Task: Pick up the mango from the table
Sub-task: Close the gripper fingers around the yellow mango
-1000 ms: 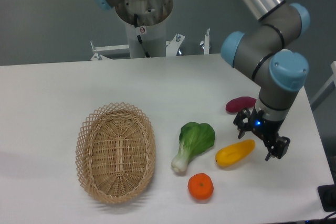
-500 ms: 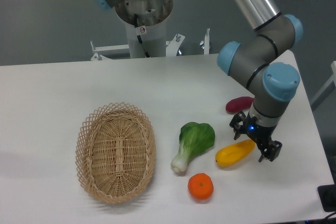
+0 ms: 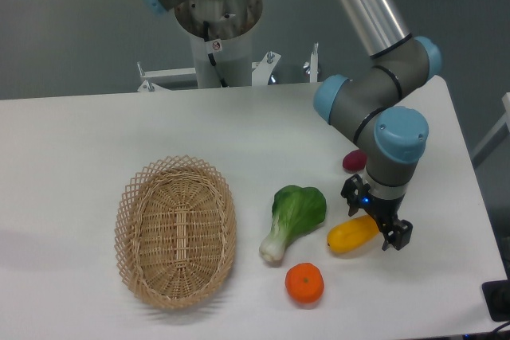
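My gripper takes hold of the mango by its end farther from the orange point(image 3: 366, 224) next, to pick it up from the table.
The mango point(image 3: 349, 235) is a yellow-orange elongated fruit lying on the white table point(image 3: 80, 133) at the front right. My gripper point(image 3: 374, 220) is open and hangs right over the mango's right end, one finger on each side of it. The fingers stand close to the fruit, but I see no grip on it. The right end of the mango is hidden behind the gripper.
A round orange fruit point(image 3: 304, 283) lies just front-left of the mango. A green bok choy point(image 3: 292, 218) lies to its left. A dark purple vegetable point(image 3: 353, 160) is partly hidden behind the arm. A wicker basket point(image 3: 175, 230) stands at the left.
The gripper has moved down and slightly left, from beside the mango's right tip to over its right end. The mango has not moved.
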Robot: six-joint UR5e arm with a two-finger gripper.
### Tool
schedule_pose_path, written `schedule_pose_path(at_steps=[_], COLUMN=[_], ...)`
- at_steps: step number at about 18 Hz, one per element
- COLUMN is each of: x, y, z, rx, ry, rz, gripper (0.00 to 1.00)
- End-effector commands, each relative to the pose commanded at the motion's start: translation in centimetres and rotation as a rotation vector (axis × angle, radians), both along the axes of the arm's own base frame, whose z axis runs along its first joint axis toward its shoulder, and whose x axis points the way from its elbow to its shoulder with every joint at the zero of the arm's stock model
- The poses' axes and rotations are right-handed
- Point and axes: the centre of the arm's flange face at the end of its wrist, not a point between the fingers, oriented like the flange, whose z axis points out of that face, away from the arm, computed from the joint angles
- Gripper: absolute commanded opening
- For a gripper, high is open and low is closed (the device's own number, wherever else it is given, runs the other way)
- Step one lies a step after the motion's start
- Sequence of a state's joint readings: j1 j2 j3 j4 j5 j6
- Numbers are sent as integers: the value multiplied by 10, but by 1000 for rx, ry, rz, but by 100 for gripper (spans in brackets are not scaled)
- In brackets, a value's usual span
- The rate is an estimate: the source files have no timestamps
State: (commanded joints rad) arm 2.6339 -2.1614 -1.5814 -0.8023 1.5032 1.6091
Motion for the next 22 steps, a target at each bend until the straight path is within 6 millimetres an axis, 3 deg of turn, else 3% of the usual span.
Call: schedule_pose_path(at_steps=[6, 12, 13, 15, 17, 22], x=[2, 9, 9, 10, 10, 10], y=[-3, 9, 9, 8, 8, 8], z=[-5, -11, -11, -11, -11, -9], rx=[-30, -25, -25, -24, -24, -21], ry=[5, 2, 2, 3, 3, 1], rz=[14, 46, 46, 49, 50, 50], gripper=[100, 100, 97, 78, 68, 54])
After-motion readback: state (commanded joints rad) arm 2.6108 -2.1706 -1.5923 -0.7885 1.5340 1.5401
